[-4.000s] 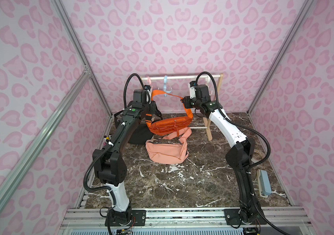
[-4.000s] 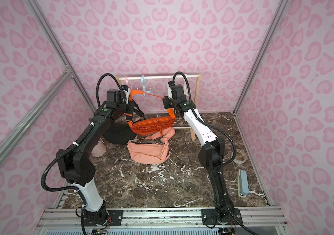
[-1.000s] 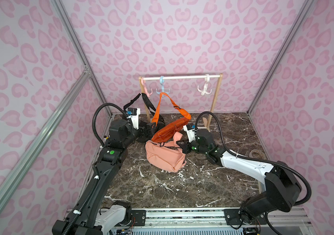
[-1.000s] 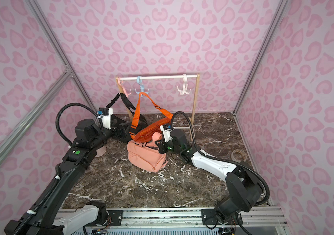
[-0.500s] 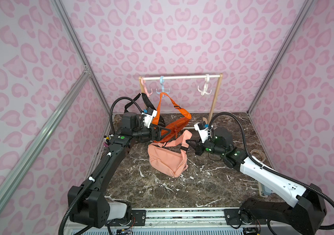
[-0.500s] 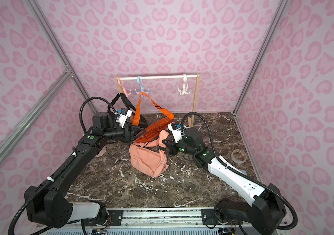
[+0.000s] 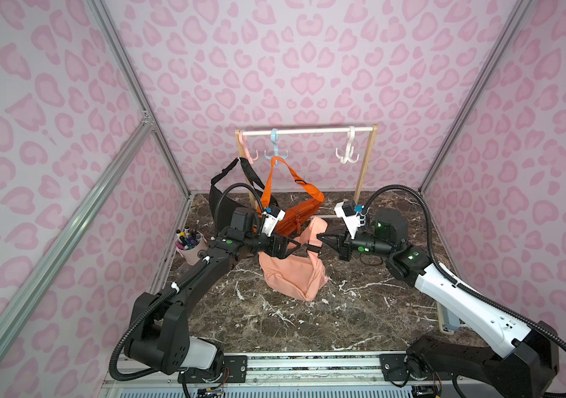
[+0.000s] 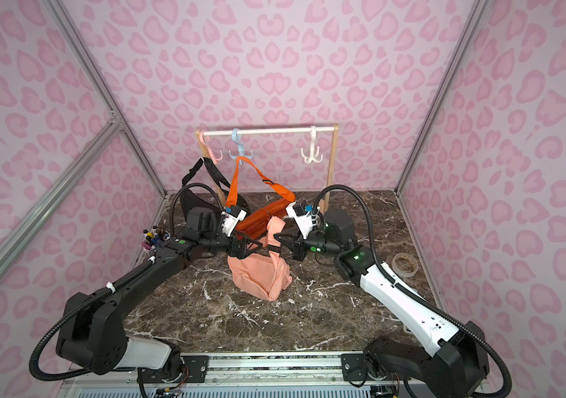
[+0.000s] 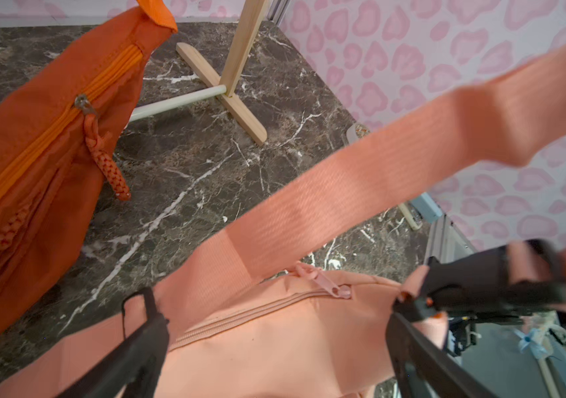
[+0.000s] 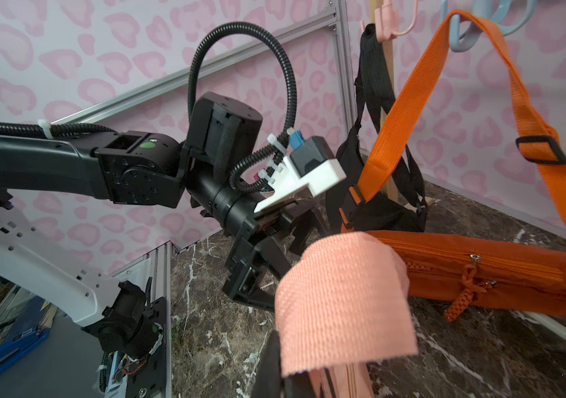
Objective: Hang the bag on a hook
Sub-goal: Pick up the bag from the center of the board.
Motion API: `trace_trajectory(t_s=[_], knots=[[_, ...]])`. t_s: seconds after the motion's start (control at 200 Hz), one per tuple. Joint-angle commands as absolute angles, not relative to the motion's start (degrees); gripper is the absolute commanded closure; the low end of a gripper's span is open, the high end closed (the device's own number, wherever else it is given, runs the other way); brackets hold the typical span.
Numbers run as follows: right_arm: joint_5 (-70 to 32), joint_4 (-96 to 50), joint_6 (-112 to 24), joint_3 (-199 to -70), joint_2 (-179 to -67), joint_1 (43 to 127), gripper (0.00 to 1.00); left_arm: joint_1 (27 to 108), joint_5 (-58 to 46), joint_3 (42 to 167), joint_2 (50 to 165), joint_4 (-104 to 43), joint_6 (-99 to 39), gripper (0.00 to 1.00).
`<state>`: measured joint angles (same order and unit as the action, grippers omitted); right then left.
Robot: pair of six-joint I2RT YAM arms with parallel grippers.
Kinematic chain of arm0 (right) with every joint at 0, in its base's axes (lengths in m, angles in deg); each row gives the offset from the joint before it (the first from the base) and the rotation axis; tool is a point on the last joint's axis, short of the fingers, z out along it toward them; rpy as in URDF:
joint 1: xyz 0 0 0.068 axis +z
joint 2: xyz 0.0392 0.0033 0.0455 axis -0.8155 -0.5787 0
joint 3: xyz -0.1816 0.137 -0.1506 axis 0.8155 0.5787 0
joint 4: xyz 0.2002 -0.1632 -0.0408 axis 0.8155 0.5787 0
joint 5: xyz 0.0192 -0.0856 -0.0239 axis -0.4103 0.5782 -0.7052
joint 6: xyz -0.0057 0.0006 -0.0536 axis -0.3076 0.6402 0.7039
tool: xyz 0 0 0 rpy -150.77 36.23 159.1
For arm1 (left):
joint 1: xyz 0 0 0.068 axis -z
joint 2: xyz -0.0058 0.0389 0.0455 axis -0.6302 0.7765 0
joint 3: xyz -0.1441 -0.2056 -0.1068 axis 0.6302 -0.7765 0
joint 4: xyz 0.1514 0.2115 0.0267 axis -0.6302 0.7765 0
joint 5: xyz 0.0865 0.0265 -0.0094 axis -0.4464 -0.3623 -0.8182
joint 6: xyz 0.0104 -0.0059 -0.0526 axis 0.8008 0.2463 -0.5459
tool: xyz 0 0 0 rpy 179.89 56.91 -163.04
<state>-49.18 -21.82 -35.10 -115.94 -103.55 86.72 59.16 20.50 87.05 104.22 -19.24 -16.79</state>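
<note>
I will take the peach bag's strap with my left gripper next, away from my right gripper. The stretch between my grippers then stays free for the hook.
The peach bag (image 7: 292, 277) (image 8: 257, 275) lies on the marble table in both top views, its strap (image 7: 316, 230) lifted off it. My right gripper (image 7: 322, 238) (image 10: 295, 374) is shut on that strap (image 10: 340, 293), which folds over its fingers. My left gripper (image 7: 292, 245) (image 9: 273, 306) is open and faces the right one, its fingers on either side of the bag's zipped top (image 9: 274, 344), under the raised strap (image 9: 378, 165). Behind stands the rack (image 7: 309, 131) with a pink hook (image 7: 250, 153), a blue hook (image 7: 275, 151) and a bare white hook (image 7: 347, 155).
An orange bag (image 7: 297, 210) hangs by its strap from the blue hook, just behind both grippers. A black bag (image 7: 221, 193) hangs from the pink hook. A cup of pens (image 7: 190, 246) stands at the left edge, a tape roll (image 8: 404, 263) at the right.
My left gripper has come in from the left to the peach bag. The right arm has swung outward, now holding the strap, and the bag has shifted slightly.
</note>
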Motion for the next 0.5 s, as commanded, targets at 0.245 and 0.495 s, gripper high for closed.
trace_trajectory(t_s=[0.245, 0.495], knots=[[-53.9, -25.3, -35.0, -116.1, -102.0, 86.1, 1.00, 59.2, 17.8, 76.9, 100.0, -45.0, 0.3, 0.04], [-54.9, -24.6, -34.7, -117.8, -101.5, 86.1, 1.00, 59.4, 21.0, 77.8, 103.3, -44.1, 10.9, 0.03]])
